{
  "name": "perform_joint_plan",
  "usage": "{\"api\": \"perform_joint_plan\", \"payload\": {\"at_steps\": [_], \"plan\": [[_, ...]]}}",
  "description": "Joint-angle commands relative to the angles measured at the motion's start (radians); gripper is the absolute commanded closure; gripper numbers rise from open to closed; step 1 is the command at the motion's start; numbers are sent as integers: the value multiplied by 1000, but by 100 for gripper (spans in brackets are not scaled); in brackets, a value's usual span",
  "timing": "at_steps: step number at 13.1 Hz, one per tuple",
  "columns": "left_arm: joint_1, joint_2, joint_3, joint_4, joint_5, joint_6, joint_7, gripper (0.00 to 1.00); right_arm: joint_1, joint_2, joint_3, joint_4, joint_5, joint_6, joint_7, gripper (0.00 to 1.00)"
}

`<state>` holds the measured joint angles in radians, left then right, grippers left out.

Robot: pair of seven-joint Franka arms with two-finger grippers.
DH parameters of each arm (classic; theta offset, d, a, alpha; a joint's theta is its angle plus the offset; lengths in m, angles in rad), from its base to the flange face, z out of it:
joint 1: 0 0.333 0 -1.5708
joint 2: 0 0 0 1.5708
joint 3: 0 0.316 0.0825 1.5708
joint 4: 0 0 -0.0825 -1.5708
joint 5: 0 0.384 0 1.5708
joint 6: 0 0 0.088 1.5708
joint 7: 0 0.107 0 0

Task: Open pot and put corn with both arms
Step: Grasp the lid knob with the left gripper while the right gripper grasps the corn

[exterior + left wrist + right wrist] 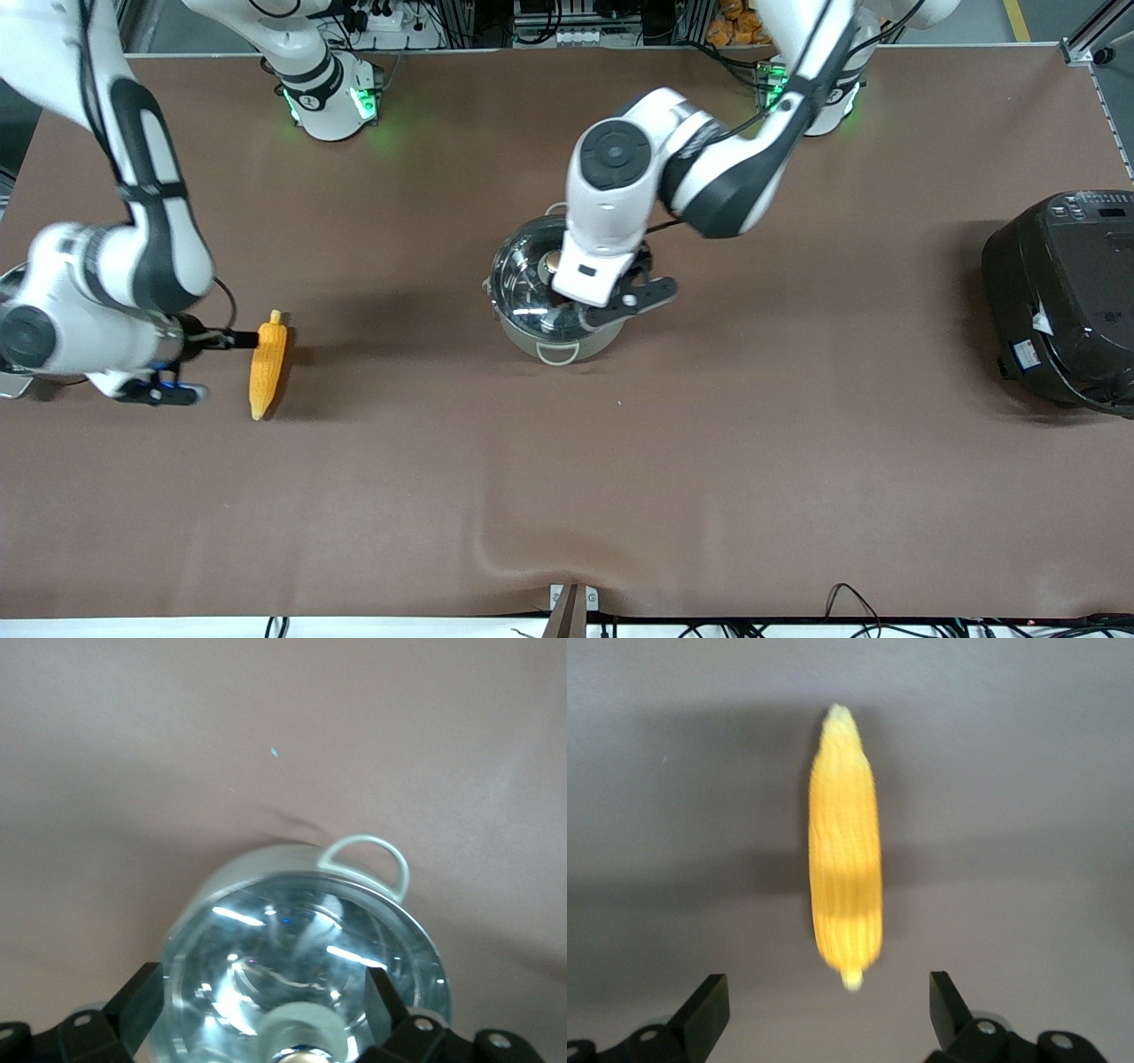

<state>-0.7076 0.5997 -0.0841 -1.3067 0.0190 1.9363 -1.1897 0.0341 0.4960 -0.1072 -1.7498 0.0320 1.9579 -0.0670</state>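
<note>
The corn is long and gets narrower toward its pale tip (259,413). It next needs to be picked up by my right gripper around its thick middle (267,367) to stay balanced.
The steel pot (532,341) stands mid-table with its glass lid (523,275) on; its knob (551,262) shows beside my left hand. My left gripper (560,288) hangs over the lid. In the left wrist view the left gripper (264,1005) is open, its fingers (142,1001) either side of the knob (301,1032), above the lid (292,948); one loop handle (368,859) shows. The corn (267,361) lies on the table toward the right arm's end. My right gripper (232,338) is beside it, open and empty. In the right wrist view the right gripper (828,1010) sits just off the end of the corn (846,868).
A large black rice cooker (1063,301) stands at the left arm's end of the table. The brown table cloth (709,461) has a low fold near the front edge (532,554).
</note>
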Motion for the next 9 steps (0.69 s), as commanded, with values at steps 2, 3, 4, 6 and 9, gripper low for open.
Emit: {"api": "perform_joint_plan", "payload": {"at_steps": [2,3,4,6,9], "plan": [[-75,55,17,40,-13,32,-137,0,9,61,-5,23,13,53,-95,0],[-82,55,15,35,-11,18,-154,0,-15,79,-5,24,13,77,-141,0],[-85,55,15,34,-14,10,-168,0,-42,99,-5,24,14,111,-184,0],[-99,55,14,26,-13,-23,-171,0,-46,148,-5,35,29,143,-203,0],[-107,51,12,12,-7,-46,-194,0,-40,176,-5,33,129,156,-198,0]]}}
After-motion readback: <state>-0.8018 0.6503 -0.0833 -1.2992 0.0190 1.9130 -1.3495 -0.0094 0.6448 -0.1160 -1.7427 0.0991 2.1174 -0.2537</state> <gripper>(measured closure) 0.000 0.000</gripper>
